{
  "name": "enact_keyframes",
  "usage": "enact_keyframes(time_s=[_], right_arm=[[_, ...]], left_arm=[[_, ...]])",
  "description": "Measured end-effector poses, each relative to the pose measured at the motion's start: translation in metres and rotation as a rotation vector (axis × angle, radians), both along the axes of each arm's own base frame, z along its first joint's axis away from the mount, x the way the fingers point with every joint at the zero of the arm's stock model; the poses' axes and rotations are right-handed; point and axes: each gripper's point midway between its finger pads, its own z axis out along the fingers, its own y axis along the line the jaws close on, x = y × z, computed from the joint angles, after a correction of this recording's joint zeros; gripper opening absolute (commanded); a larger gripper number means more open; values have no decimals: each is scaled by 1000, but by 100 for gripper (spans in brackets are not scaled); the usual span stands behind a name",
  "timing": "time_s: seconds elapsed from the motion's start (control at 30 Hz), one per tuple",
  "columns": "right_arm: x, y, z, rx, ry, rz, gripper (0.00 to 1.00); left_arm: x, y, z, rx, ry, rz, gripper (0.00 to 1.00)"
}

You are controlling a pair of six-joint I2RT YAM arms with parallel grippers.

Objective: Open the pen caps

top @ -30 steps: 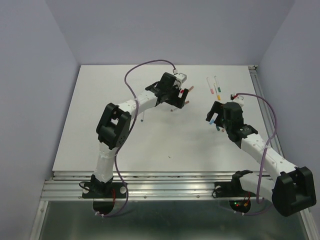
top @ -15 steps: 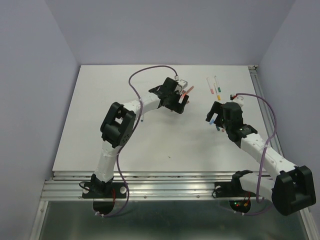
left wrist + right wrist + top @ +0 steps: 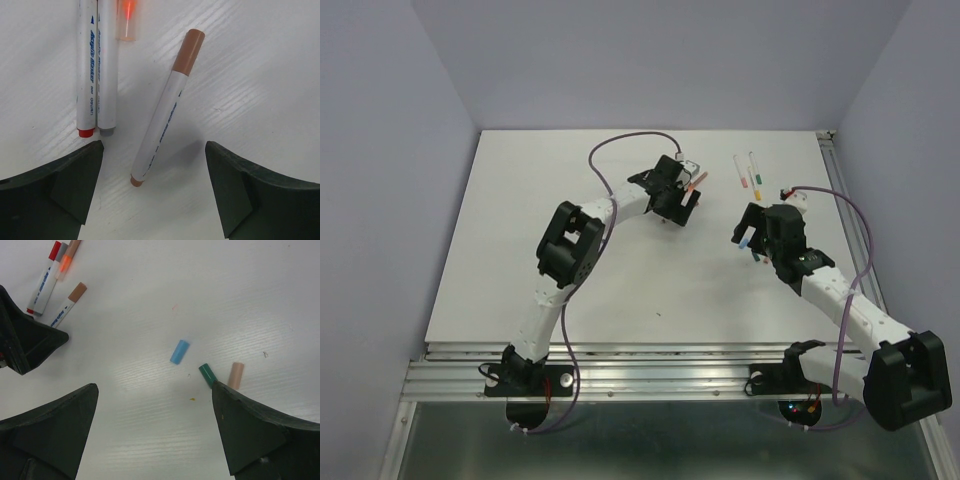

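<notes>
I will next grab the white pen by its white body (image 3: pixel 158 128) with my left gripper, so the brown cap (image 3: pixel 189 51) stays free for my right gripper to open.
In the left wrist view a white pen (image 3: pixel 162 117) with a brown cap (image 3: pixel 189 51) lies slanted on the table between my open left gripper's (image 3: pixel 152 167) fingers, nearer the left one. Two more white pens, one red-ended (image 3: pixel 86 70) and one grey-ended (image 3: pixel 107 70), lie side by side to its left, with an orange-ended brown pen (image 3: pixel 127 20) beside them. In the right wrist view my right gripper (image 3: pixel 155 405) is open and empty above bare table. Loose blue (image 3: pixel 179 351), green (image 3: pixel 206 375) and pale pink (image 3: pixel 235 375) caps lie just ahead of it.
In the top view the left gripper (image 3: pixel 678 205) is at mid-table and the right gripper (image 3: pixel 752 236) is to its right. Three more pens (image 3: pixel 747 171) lie side by side further back. A metal rail (image 3: pixel 840 185) runs along the table's right edge.
My left arm has lowered the left gripper over the pens. The right arm has not moved.
</notes>
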Motion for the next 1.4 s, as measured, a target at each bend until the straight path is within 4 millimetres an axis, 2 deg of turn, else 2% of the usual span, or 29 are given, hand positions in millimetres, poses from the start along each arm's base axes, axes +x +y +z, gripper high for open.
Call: enact_keyframes(time_s=[0.1,0.3,0.53,0.63,0.97,1.2,1.3,1.4], right_arm=[[0,0,-1,-1,3,0,100],[0,0,-2,-2,7,0,100],[0,0,-6,-5,18,0,100],[0,0,-6,-5,18,0,100],[0,0,-6,-5,20,0,100],[-1,0,-8,-8,29,0,100],[-1,-1,-8,-9,28,-2,100],[-1,-2,-8,-12,28,-6,100]], left_arm=[[4,0,-4,32,-17,2,93],[-5,-5,-7,87,-40,-3,90],[-16,-14,-10,116,-66,-1,73],[-17,-16,-10,106,-65,6,69],[-18,-18,-9,97,-59,12,69],[-11,-25,-9,106,-51,9,69],[-6,-30,-9,102,-58,7,62],[-5,-33,-10,101,-60,2,51]])
